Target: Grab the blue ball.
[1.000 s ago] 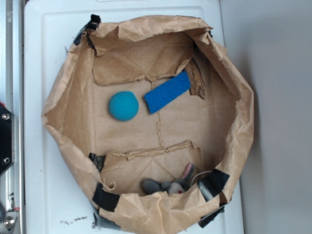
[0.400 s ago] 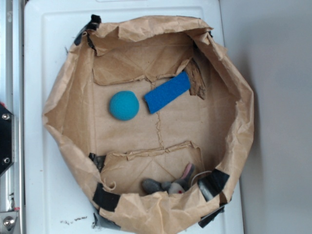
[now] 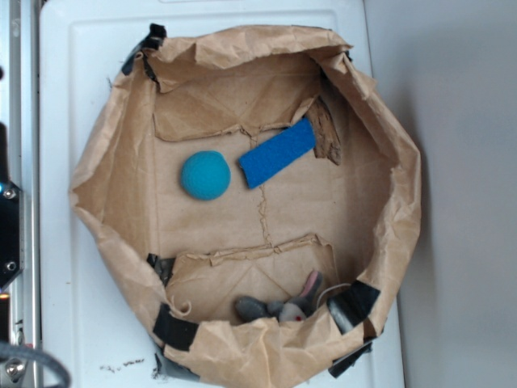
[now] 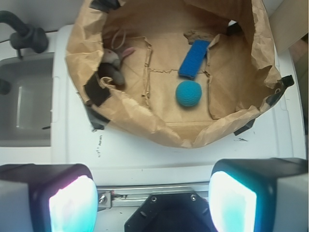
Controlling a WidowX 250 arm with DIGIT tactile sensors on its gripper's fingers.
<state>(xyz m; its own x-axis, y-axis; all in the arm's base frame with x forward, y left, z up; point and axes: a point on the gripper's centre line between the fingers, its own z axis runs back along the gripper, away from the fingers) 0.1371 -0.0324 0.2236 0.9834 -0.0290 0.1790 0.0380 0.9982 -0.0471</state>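
My gripper should next grab the blue ball [image 3: 205,175] by its round felt sides, so that the ball can come out of the paper bag.
The blue ball [image 3: 205,175] [image 4: 188,93] is a small teal felt ball lying on the floor of a wide brown paper bag [image 3: 376,145] [image 4: 145,118]. In the wrist view my gripper [image 4: 152,203] is open, its two pads [image 4: 72,205] far apart with nothing between them. It hovers high over the white surface and the metal rail, well outside the bag's near rim and away from the ball. In the exterior view the gripper itself is not seen; only dark arm parts [image 3: 8,234] show at the left edge.
Beside the ball lies a flat blue rectangular sponge [image 3: 277,153] [image 4: 193,59]. A grey plush mouse [image 3: 283,305] [image 4: 113,65] rests against the bag's wall. The bag's crumpled walls stand up all round. A grey sink [image 4: 24,99] lies left of the white top.
The dark arm parts at the exterior view's left edge have shifted and a dark cable has entered the bottom-left corner. Ball, sponge and mouse have not moved.
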